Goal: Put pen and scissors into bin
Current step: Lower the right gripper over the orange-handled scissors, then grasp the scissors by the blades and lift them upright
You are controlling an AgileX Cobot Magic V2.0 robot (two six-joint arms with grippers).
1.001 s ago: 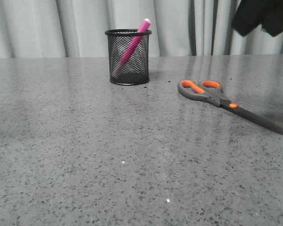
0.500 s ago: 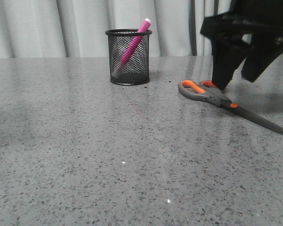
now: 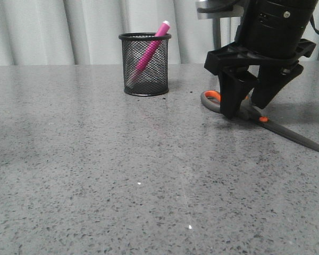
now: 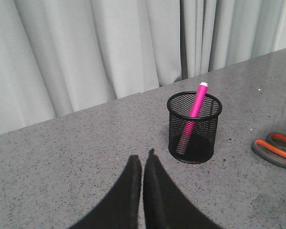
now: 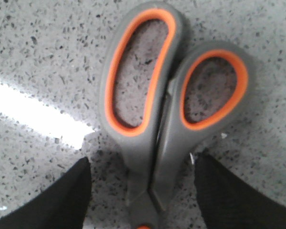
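My right gripper's fingers are on both sides of the scissors' neck [image 3: 250,111] below the orange-lined handles, so it is time for my right gripper to close on the neck.
The black mesh bin [image 3: 144,65] stands at the back middle of the table, with the pink pen [image 3: 149,50] leaning inside it, tip up. Both show in the left wrist view: the bin [image 4: 194,128] and the pen [image 4: 194,107]. The scissors [image 3: 266,121] lie flat at the right, handles toward the bin. My right gripper [image 3: 250,103] is open and down over them, one finger on each side of the neck below the handles [image 5: 155,157]. My left gripper [image 4: 143,162] is shut and empty, short of the bin.
A grey curtain [image 3: 69,29] hangs behind the speckled grey table [image 3: 122,175]. The scissors' handles [image 4: 276,149] show at the edge of the left wrist view, to the right of the bin.
My right arm has come down from the upper right onto the scissors, its fingers now straddling them near the handles. The bin, the pen and the scissors have not moved.
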